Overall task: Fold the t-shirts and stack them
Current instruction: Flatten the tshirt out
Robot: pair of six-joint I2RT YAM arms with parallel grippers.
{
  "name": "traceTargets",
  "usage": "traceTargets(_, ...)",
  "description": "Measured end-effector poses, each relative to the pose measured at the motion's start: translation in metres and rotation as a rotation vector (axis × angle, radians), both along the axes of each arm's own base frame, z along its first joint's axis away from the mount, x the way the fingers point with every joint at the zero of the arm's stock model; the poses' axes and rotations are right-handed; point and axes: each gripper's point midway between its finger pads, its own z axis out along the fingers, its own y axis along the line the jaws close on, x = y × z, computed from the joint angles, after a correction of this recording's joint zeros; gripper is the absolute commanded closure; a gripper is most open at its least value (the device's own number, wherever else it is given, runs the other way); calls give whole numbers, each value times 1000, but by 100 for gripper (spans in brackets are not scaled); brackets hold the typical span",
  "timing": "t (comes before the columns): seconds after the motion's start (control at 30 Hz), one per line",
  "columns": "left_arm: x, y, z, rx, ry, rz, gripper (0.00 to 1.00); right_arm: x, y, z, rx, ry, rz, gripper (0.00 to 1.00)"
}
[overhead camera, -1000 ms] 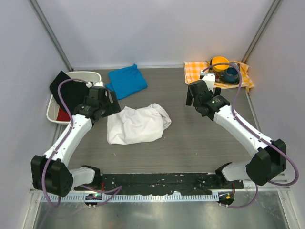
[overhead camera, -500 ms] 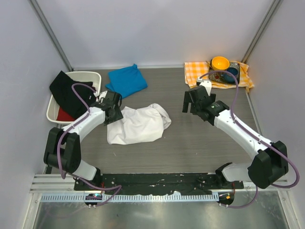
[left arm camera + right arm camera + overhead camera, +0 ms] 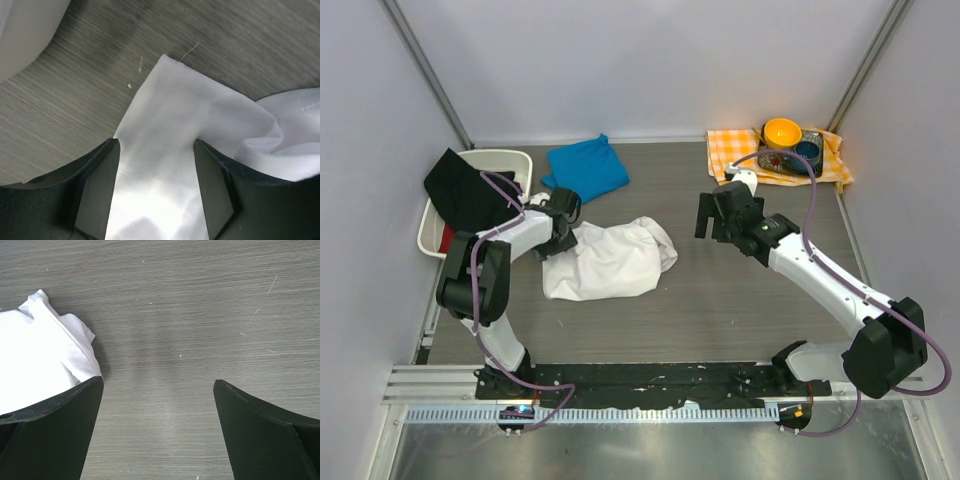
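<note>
I will next grab the crumpled edge of the white t-shirt (image 3: 610, 262) with my right gripper, opposite the corner at my left gripper, to spread it for folding.
The white t-shirt (image 3: 610, 262) lies crumpled in the middle of the table. The blue t-shirt (image 3: 587, 170) lies folded at the back, left of centre. My left gripper (image 3: 563, 240) is low at the white shirt's upper left corner. In the left wrist view its jaws (image 3: 156, 145) stand apart with a flat corner of the white shirt (image 3: 185, 110) between them. My right gripper (image 3: 710, 222) is open and empty above bare table, to the right of the white shirt. In the right wrist view (image 3: 157, 385) the shirt's edge (image 3: 40, 350) shows at the left.
A white bin (image 3: 505, 160) with a black cloth (image 3: 465, 190) stands at the back left. An orange-and-white checked cloth (image 3: 730, 145) at the back right holds an orange bowl (image 3: 782, 130) and a blue bowl (image 3: 807, 152).
My left gripper has moved from beside the bin down onto the white shirt's upper left corner. My right gripper has moved a little left toward the shirt.
</note>
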Motion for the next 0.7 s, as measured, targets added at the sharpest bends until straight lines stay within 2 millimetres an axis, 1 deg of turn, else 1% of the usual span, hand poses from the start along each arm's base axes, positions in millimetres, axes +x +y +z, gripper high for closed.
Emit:
traceTargets(0.07, 6, 2, 0, -2, -17, 17, 67, -1, 1, 0, 1, 1, 4, 2)
traceTargets(0.1, 8, 3, -1, -3, -21, 22, 90, -1, 1, 0, 1, 2, 5, 2)
traceTargets(0.13, 12, 3, -2, -6, -27, 27, 100, -1, 2, 0, 2, 2, 8, 2)
traceTargets(0.27, 19, 3, -3, -11, -46, 34, 100, -1, 3, -1, 2, 2, 9, 2)
traceTargets(0.37, 21, 4, -3, -14, -58, 37, 100, -1, 4, -2, 4, 3, 13, 2)
traceTargets(0.43, 20, 4, -3, -21, -78, 39, 100, 0, 8, -3, 15, 8, 27, 3)
traceTargets(0.5, 19, 4, -3, -31, -95, 42, 100, 1, 18, -9, 34, 23, 57, 6)
traceTargets(0.67, 2, 4, -2, -57, -97, 36, 100, 4, 65, -34, 56, 89, 175, 7)
traceTargets(0.7, -1, 4, -1, -63, -95, 34, 100, 6, 78, -39, 61, 102, 201, 7)
